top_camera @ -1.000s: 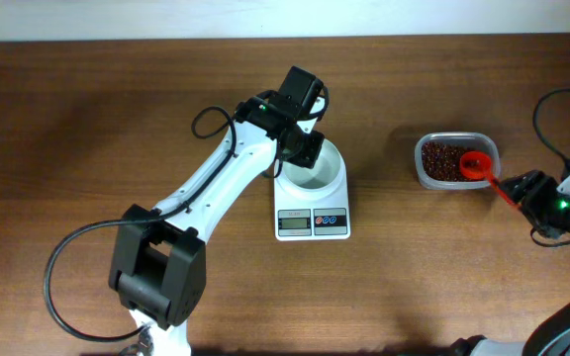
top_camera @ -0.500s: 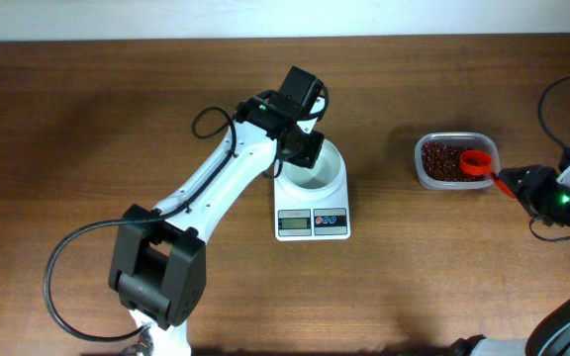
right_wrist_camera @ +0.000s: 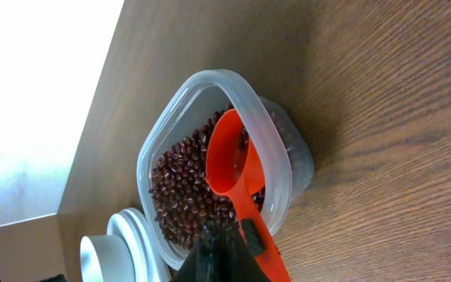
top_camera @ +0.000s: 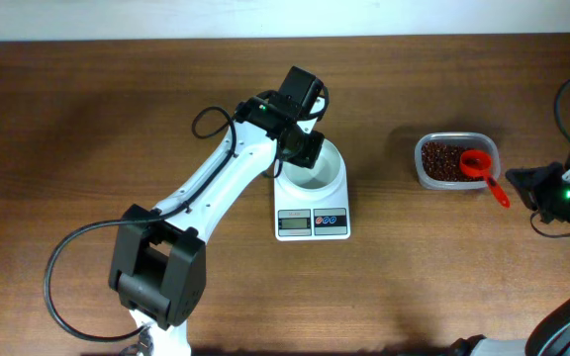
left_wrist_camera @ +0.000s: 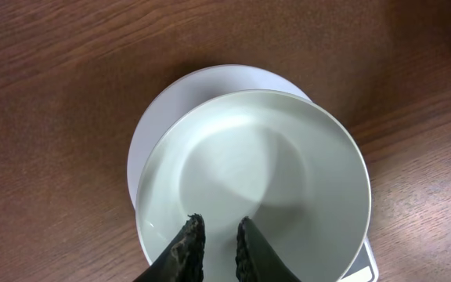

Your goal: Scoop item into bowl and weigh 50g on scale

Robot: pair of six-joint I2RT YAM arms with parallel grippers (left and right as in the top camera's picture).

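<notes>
My right gripper is shut short of the red scoop's handle (top_camera: 497, 189). It reopens next, then lowers toward the tub (top_camera: 419, 166) to grab the handle.
The white bowl (top_camera: 320, 170) (left_wrist_camera: 288, 172) stands on the white scale (top_camera: 313, 222) and holds nothing. My left gripper (top_camera: 305, 150) (left_wrist_camera: 215, 225) hangs over the bowl's far-left edge. Its fingertips are a narrow gap apart, with only the bowl's inside showing between them. The item, a heap of dark red beans (top_camera: 443, 158) (right_wrist_camera: 182, 176), fills a clear tub (top_camera: 419, 166) (right_wrist_camera: 245, 98). A red scoop (top_camera: 478, 165) (right_wrist_camera: 233, 157) rests on the tub's rim, its handle pointing out toward my right gripper (top_camera: 519, 181) (right_wrist_camera: 224, 231). That gripper is shut, with the handle lying beside it, not in it.
The right arm's cable (top_camera: 562, 99) loops near the table's right edge. The left arm (top_camera: 216, 188) stretches diagonally from its base (top_camera: 156, 272) at the front left to the scale. The bowl (right_wrist_camera: 104, 254) also shows beyond the tub in the right wrist view.
My right gripper closed with nothing in it and drew back to the right, off the scoop handle. The scoop stays on the tub. The left arm has not moved.
</notes>
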